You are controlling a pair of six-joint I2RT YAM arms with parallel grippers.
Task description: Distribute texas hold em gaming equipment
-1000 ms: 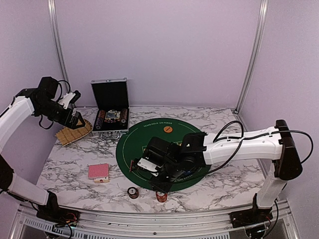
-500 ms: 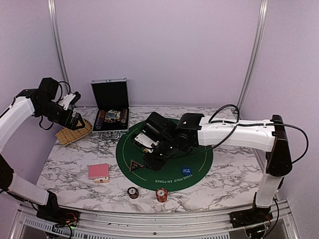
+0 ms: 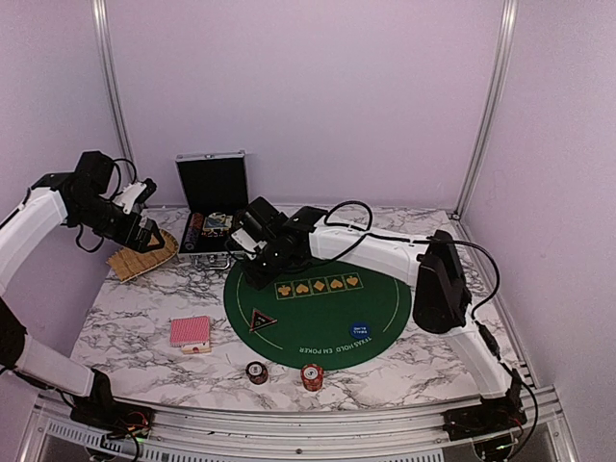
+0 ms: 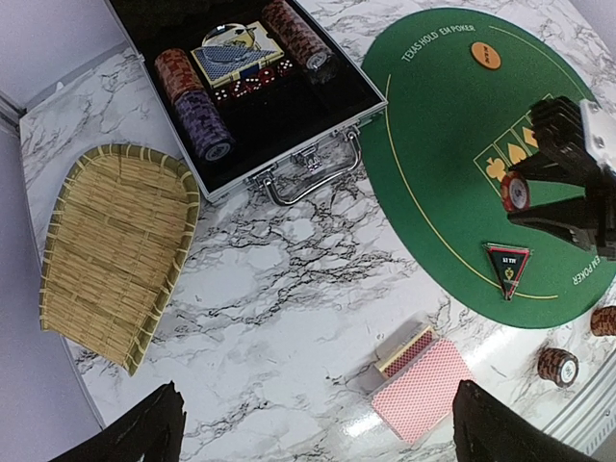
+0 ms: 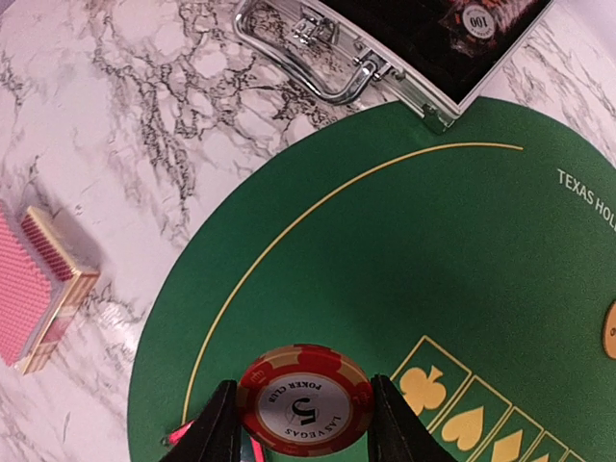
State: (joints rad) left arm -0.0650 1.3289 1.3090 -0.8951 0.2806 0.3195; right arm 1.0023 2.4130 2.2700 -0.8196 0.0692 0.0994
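My right gripper should lower the chip about 7 cm and move it about 3 cm outward to the clear green toward the case before letting go, because the chip is still hanging near the black triangular button (image 3: 261, 320), short of that spot.
My right gripper (image 3: 255, 268) is shut on a red-white poker chip (image 5: 305, 399) marked 5 and holds it above the left part of the green mat (image 3: 318, 313); the chip also shows in the left wrist view (image 4: 515, 191). A black triangular button (image 3: 261, 320) and a blue button (image 3: 360, 329) lie on the mat; an orange button (image 4: 486, 55) lies at its far side. A red-backed card deck (image 3: 191, 332) lies on the marble. A dark chip stack (image 3: 257, 372) and a red one (image 3: 311, 376) stand by the front edge. My left gripper (image 3: 144, 233) is open and empty, high at the left.
An open silver case (image 3: 231, 257) with chip rows and a card deck stands behind the mat, its handle (image 5: 332, 82) facing the front edge of the table. A woven tray (image 3: 142, 254) lies left of the case. The right arm stretches across the back of the mat.
My right gripper has swung from the mat's front edge up to its back left, carrying the red-white chip. The triangular and blue buttons came into view. The left arm stayed still.
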